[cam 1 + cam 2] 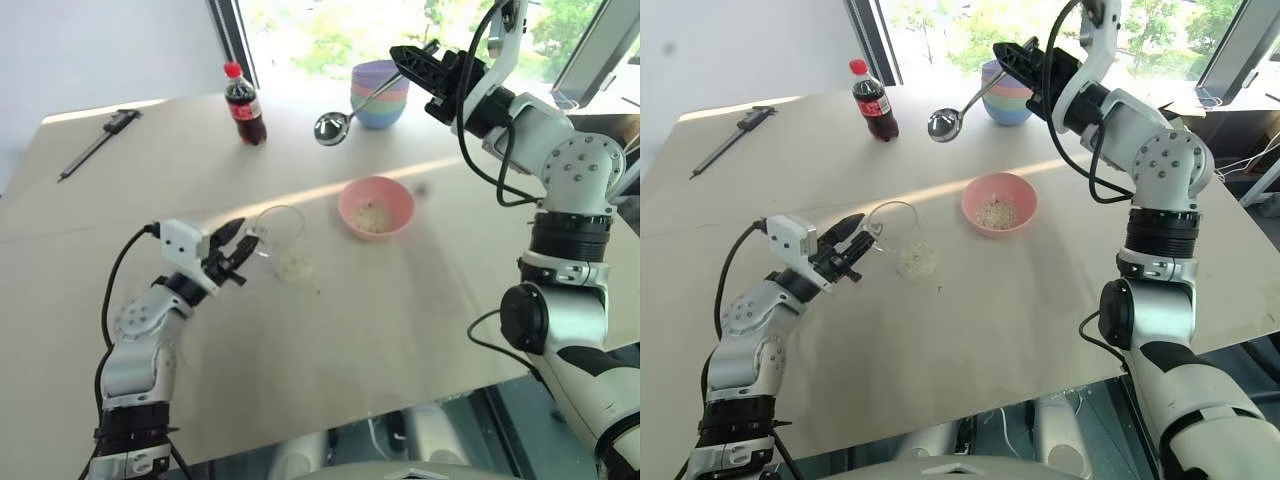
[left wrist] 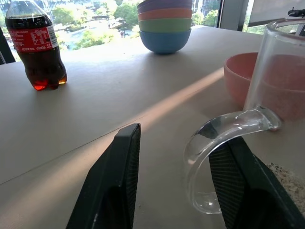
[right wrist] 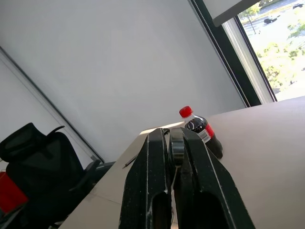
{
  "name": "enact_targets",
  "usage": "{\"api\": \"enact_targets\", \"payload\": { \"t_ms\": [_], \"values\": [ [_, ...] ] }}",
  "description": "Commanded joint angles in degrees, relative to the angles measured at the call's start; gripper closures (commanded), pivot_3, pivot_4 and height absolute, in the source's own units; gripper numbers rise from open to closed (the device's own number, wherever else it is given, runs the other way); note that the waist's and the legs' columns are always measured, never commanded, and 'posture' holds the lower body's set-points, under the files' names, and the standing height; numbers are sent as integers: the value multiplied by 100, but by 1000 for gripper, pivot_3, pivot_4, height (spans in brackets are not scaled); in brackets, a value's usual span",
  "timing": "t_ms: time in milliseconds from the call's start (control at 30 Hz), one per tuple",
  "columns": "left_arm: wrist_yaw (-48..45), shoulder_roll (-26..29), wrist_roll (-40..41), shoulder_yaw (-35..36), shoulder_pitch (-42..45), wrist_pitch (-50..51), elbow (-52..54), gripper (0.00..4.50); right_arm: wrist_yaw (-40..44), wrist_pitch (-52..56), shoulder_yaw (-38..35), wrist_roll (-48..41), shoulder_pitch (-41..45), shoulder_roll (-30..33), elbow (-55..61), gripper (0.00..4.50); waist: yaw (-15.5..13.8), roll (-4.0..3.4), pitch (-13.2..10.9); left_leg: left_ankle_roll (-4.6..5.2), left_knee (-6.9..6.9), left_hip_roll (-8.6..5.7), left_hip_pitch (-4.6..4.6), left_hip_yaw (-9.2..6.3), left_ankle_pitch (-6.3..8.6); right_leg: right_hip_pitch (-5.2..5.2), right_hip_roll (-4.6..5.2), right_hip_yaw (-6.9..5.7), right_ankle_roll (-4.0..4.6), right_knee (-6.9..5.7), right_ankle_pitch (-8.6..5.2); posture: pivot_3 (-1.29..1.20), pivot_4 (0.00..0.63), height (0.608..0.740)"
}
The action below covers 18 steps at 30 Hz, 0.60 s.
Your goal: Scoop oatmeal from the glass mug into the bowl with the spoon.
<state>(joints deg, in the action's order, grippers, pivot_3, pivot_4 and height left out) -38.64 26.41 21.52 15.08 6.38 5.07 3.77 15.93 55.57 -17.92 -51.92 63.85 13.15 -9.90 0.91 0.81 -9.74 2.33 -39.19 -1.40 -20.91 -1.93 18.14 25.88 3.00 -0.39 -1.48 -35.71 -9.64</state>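
Note:
I should next hold the open glass mug upright by its thin handle (image 1: 262, 243) with my left gripper, because loose oatmeal (image 1: 296, 266) is in the bottom of the mug.
The glass mug (image 1: 283, 240) stands upright on the table with oatmeal (image 1: 295, 266) in its bottom and a few flakes on the table beside it. My left gripper (image 1: 243, 243) is at the mug's handle (image 2: 214, 138). Its fingers (image 2: 114, 181) stand open on either side of the handle, one close against it, the other apart from it. The pink bowl (image 1: 376, 205) sits just right of the mug and holds a little oatmeal (image 1: 372, 215). My right gripper (image 1: 412, 62) is raised high over the far table, shut on the spoon (image 1: 331, 128), whose bowl hangs out to the left.
A cola bottle (image 1: 244, 104) stands at the far middle. A stack of coloured bowls (image 1: 380, 92) sits behind the spoon. A dark caliper-like tool (image 1: 98, 142) lies at the far left. The table's near edge (image 1: 350, 425) runs below the arms.

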Motion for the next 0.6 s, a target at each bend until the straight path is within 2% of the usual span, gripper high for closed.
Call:
{"api": "enact_targets", "payload": {
  "t_ms": [33,67,233,467,600],
  "values": [
    [8,-4,6,-2,-45,-160,99,4100,93,-129,0,-29,10,52,320,4500,-3,0,0,0,0,0,0,0,0,0,1,0,0,0,0,0,150,740],
    [10,-7,-2,-19,-76,-156,121,4483,92,-131,16,-22,1,39,343,4500,-2,0,0,0,0,0,0,0,0,0,2,0,0,0,0,0,150,740],
    [23,5,-40,-90,-91,-135,159,4483,201,-101,145,-29,30,32,455,4500,-5,-2,-1,1,0,0,-2,-1,0,1,3,-1,0,0,0,0,150,740],
    [176,27,-126,-157,109,-173,238,4483,712,273,506,-279,129,86,805,4500,-14,-2,-1,1,-1,-1,-2,-3,1,0,4,-3,0,-1,0,0,150,740],
    [384,107,-451,-175,420,-423,237,4483,1259,354,922,-169,57,280,1047,4500,-18,-2,-1,2,-1,-1,-5,-7,1,1,2,-7,0,1,0,0,150,740]
  ]
}}
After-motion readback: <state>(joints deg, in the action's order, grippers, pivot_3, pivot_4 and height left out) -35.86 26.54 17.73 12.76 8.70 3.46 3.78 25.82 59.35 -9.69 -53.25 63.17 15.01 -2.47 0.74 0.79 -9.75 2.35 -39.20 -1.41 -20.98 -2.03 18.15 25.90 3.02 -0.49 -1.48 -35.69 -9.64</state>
